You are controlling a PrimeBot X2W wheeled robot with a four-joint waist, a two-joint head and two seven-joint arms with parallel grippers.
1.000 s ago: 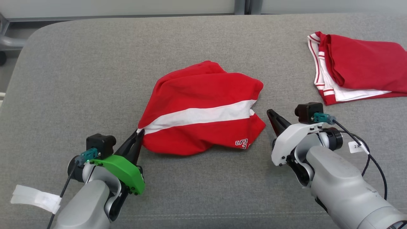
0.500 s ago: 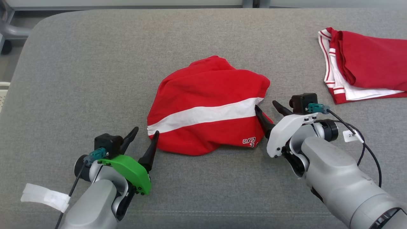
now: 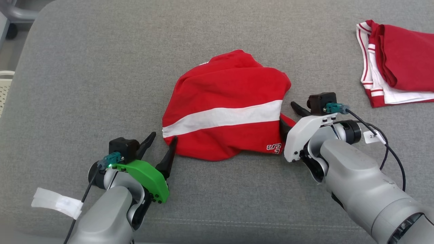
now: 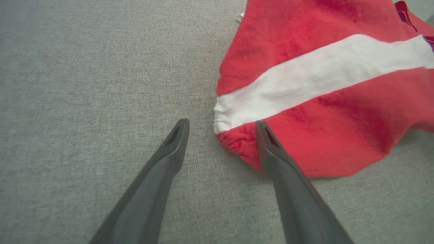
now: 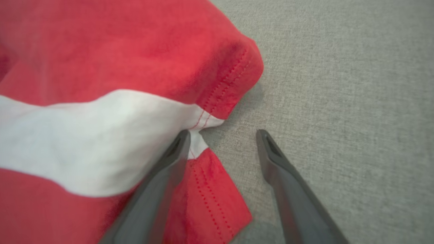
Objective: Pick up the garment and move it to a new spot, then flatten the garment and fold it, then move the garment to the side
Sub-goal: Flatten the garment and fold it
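The garment is bunched up at its edge by its white stripe's puckered end (image 3: pixel 167 130), so my left gripper should grab it there next, while the red cloth (image 3: pixel 230 87) lies loose.
The garment (image 3: pixel 227 105), red with a white stripe across it, lies crumpled in the middle of the grey cushion (image 3: pixel 101 67). My left gripper (image 3: pixel 163 136) stands open at its left corner. In the left wrist view the garment (image 4: pixel 322 84) has the stripe's end lying between the left gripper's (image 4: pixel 221 122) fingers, and the right finger lies over the red edge. My right gripper (image 3: pixel 288 113) is open at the garment's right edge. In the right wrist view the garment's (image 5: pixel 118 67) hem lies under the left finger of the right gripper (image 5: pixel 222 133), and the other finger is over bare cushion.
A second red and white garment (image 3: pixel 400 61) lies folded at the far right of the cushion. The cushion's rounded left edge (image 3: pixel 23 57) drops off to the floor, with a pale basket (image 3: pixel 4 88) beyond it.
Both grippers have opened. The left one has let go of the garment's left corner. The right one has moved in to the garment's right edge. The camera has also shifted.
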